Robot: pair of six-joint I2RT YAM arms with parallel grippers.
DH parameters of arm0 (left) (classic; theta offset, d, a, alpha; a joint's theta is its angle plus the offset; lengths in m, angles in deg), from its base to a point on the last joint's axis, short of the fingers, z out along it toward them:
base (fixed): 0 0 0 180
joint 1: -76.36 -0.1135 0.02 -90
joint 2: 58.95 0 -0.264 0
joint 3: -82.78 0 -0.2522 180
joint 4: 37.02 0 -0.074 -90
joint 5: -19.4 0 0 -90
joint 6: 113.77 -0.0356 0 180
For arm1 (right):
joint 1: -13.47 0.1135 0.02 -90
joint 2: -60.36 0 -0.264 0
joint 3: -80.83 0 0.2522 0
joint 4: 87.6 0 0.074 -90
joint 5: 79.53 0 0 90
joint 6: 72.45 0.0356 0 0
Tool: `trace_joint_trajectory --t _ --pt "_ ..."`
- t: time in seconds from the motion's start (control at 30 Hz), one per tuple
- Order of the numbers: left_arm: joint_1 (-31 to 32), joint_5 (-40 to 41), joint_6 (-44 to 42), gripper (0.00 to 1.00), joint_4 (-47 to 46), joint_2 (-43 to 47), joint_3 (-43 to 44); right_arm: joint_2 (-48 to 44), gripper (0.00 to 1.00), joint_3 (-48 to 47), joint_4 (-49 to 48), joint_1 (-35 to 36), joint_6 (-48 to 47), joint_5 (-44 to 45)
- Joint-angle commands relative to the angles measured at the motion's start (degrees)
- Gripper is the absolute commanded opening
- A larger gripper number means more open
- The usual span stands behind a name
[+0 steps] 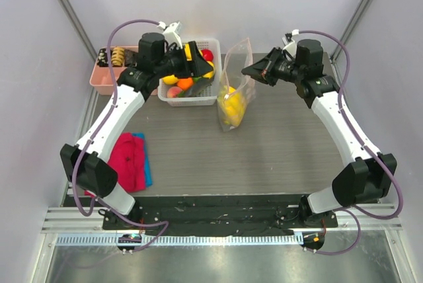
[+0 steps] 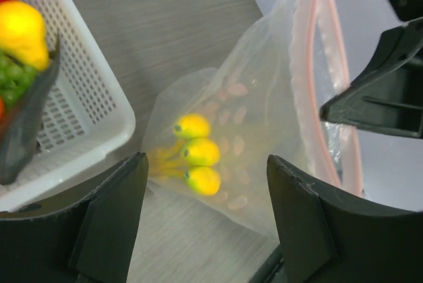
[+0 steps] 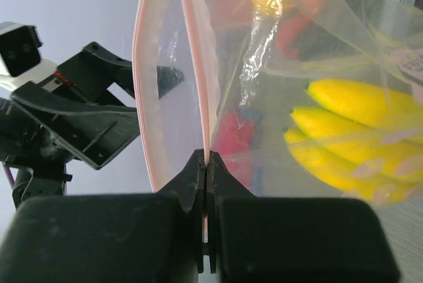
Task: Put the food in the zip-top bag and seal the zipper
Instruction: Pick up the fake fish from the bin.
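I will grab the long grey food point(image 1: 196, 88) point(image 2: 30, 116) across its middle in the white basket with my left gripper next. One end of the food will stay free to go into the bag's opening.
The zip-top bag point(image 1: 236, 84) stands upright right of the basket, mouth open at the top. A yellow banana bunch point(image 1: 231, 106) lies inside it, also seen in the left wrist view point(image 2: 197, 153) and the right wrist view point(image 3: 357, 131). My right gripper point(image 1: 255, 71) is shut on the bag's pink zipper strip point(image 3: 195, 65) and holds the mouth edge up. My left gripper point(image 2: 206, 197) is open and empty, hovering between the basket and the bag point(image 2: 264, 111). More food, a yellow lemon point(image 2: 23, 26), red and green pieces, lies in the white basket point(image 1: 198, 98).
A pink divided tray point(image 1: 106, 78) with rolled-up socks sits at the back left. A red cloth point(image 1: 129, 159) on a blue one lies at the front left. The white basket's wall point(image 2: 86, 98) is just left of my left fingers.
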Motion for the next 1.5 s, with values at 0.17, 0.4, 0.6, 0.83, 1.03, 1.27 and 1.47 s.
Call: trace_joint_trajectory --t 0.17,0.4,0.6,0.83,1.03,1.27,1.47 --pt "-1.5 3.9 -6.3 0.71 11.0 -7.0 6.0 -2.9 0.01 0.2 5.2 0.3 -7.4 6.7" --pt "-2.0 2.7 -24.6 0.67 20.0 -22.6 21.8 -3.7 0.01 2.4 6.5 -0.2 -9.3 9.7" --pt "-1.8 9.8 -35.9 0.65 28.8 -36.7 40.0 -3.3 0.01 2.1 8.5 -0.3 -12.2 12.3" --pt "-0.4 17.3 -43.0 0.59 23.2 -42.2 37.6 -2.8 0.01 1.6 9.0 -0.4 -12.5 12.3" --pt "0.3 16.0 -44.9 0.57 21.7 -45.3 37.9 -1.4 0.01 0.9 9.1 -0.4 -12.5 11.9" --pt "0.9 17.3 -46.1 0.56 22.3 -49.1 38.6 -0.4 0.01 0.0 9.1 -0.3 -12.7 11.8" --pt "0.9 18.4 -44.8 0.37 18.8 -46.3 36.6 0.0 0.01 -0.6 9.1 -0.3 -12.7 11.6"
